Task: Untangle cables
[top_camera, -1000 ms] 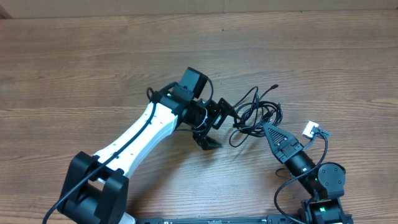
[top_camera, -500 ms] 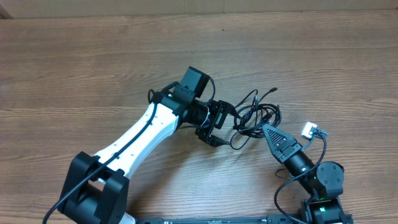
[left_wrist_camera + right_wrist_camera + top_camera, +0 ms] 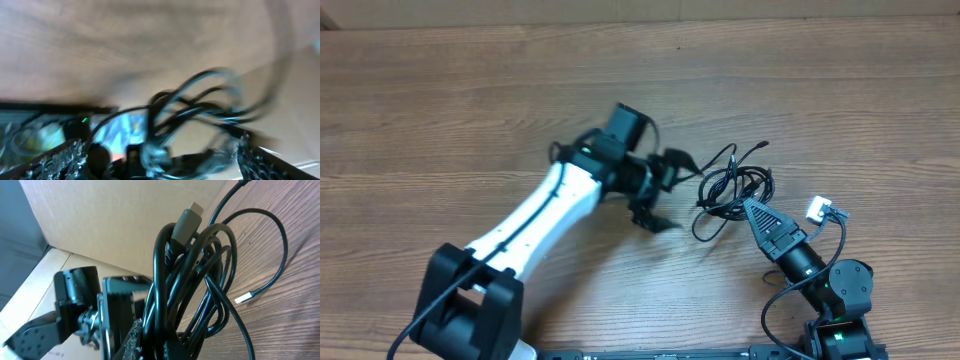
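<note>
I need to pull the tangle apart, so my left gripper needs to grab the cables first, by the outer loops away from my right gripper.
The cables (image 3: 732,184) are held up as one tangled bundle of thin black loops above the wooden table, with a plug end (image 3: 761,144) sticking out at the upper right. My right gripper (image 3: 750,207) is shut on the bundle's lower edge; in the right wrist view the cables (image 3: 200,265) run up from between its jaws (image 3: 172,347). My left gripper (image 3: 667,190) stands open just left of the bundle, motion-blurred. In the left wrist view the cables (image 3: 200,102) hang blurred ahead of the open left gripper (image 3: 157,160), with none of them held.
A small white connector (image 3: 820,209) sits on the wire beside the right arm (image 3: 810,265). The left arm (image 3: 535,225) stretches from its base (image 3: 470,300) at the lower left. A cardboard wall (image 3: 640,8) borders the far edge.
The left gripper opened its jaws a little wider beside the bundle and shifted slightly up and left. The right gripper and the cables have barely moved.
</note>
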You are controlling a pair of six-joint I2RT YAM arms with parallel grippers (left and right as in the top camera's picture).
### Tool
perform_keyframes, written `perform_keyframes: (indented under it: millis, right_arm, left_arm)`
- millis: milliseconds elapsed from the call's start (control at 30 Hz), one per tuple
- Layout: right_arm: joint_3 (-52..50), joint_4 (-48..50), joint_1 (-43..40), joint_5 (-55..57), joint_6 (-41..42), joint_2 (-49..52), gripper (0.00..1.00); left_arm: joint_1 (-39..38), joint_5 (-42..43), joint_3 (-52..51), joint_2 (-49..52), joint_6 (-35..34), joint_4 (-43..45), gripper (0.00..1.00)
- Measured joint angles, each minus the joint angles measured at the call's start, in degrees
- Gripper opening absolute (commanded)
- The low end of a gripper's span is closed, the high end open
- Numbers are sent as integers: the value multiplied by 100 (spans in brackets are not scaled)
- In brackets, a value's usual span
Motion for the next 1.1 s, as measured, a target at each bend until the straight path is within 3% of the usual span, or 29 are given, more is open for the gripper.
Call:
perform_keyframes:
  millis: [167, 433, 1100]
  right_arm:
    - [0, -354, 0, 243, -39, 0, 4]
    - [0, -76, 0, 1034, -463, 0, 4]
    - [0, 74, 0, 1064, -584, 0, 4]
  left_arm:
    - [693, 592, 0, 0, 372, 245, 100]
    - [236, 1043, 0, 0, 326, 245, 100]
    - [-841, -116, 0, 0, -1891, 564, 99]
